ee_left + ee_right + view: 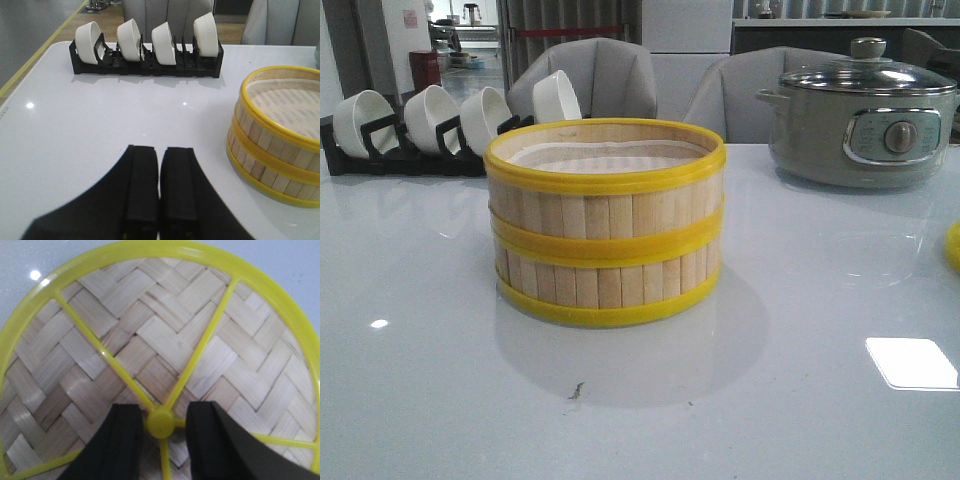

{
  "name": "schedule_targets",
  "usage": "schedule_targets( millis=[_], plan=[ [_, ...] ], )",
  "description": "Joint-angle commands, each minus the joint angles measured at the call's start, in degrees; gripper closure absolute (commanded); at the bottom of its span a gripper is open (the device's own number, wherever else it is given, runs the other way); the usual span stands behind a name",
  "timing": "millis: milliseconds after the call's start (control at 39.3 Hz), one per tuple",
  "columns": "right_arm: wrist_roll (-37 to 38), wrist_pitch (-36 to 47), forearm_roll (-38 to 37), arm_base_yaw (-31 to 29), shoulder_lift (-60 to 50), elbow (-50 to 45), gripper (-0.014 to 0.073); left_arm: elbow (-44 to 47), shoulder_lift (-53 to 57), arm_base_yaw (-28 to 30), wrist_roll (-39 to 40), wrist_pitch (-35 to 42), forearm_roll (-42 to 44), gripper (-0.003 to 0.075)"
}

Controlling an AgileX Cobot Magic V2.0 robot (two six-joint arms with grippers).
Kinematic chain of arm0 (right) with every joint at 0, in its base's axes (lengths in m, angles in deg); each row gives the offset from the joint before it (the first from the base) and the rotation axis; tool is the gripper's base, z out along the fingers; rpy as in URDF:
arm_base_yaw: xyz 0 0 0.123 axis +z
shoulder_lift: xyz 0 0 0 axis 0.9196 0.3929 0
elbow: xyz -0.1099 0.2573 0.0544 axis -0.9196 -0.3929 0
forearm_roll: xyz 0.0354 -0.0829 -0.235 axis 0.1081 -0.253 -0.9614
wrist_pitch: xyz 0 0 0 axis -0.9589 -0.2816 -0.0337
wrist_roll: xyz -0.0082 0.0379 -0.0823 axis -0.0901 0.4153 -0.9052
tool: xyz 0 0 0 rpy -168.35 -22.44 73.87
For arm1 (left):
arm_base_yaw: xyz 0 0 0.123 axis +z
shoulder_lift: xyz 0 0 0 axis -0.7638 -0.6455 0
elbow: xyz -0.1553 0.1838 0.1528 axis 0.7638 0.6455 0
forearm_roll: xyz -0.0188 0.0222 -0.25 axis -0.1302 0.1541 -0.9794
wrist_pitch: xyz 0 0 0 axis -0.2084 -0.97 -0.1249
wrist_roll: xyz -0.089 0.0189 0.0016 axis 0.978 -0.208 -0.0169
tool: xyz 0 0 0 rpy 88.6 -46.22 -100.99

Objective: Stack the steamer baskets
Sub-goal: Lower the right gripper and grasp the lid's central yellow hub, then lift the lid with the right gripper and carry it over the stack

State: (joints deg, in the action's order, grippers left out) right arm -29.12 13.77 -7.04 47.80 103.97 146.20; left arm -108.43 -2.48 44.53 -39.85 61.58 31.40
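Note:
The robot's right gripper should close now on the yellow centre knob (161, 423) of the woven lid (150, 335), because its fingers are beside the knob in the right wrist view.
Two steamer baskets stand stacked in the middle of the white table, the upper basket (605, 185) squarely on the lower basket (610, 275); both have pale slats and yellow rims, and a whitish liner shows inside the top one. In the left wrist view the stack (280, 145) sits off to one side of my left gripper (159, 149), which is shut on nothing above bare table. My right gripper (163, 405) is open over a round woven bamboo lid (150, 335) with yellow rim and spokes. Its fingers stand either side of the yellow centre knob (161, 423). Neither gripper shows in the front view.
A black rack of white bowls (410, 125) stands at the back left, also in the left wrist view (145, 50). A grey-green pot with glass lid (865, 120) is at the back right. A yellow sliver (954, 245) shows at the right edge. Grey chairs stand behind the table.

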Motion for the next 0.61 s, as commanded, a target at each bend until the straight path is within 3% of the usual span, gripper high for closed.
schedule_targets(
  millis=[0, 153, 306, 586],
  plan=[
    [-0.04, 2.96, 0.35, -0.43, -2.50, 1.90, 0.0245, -1.70, -0.11, 0.12, -0.13, 4.85, -0.20, 0.0623],
    [-0.04, 2.89, 0.41, -0.36, -2.45, 1.90, 0.0363, -1.70, -0.11, 0.12, -0.13, 4.85, -0.20, 0.0623],
    [-0.04, 2.34, 2.31, -0.32, -2.45, 1.90, 0.0575, -1.70, -0.11, 0.12, -0.13, 4.85, -0.20, 0.0623],
    [-0.04, 2.15, 3.04, 2.62, -2.66, 1.90, 0.0566, -1.70, -0.11, 0.12, -0.13, 4.85, -0.20, 0.0623]
  ],
)
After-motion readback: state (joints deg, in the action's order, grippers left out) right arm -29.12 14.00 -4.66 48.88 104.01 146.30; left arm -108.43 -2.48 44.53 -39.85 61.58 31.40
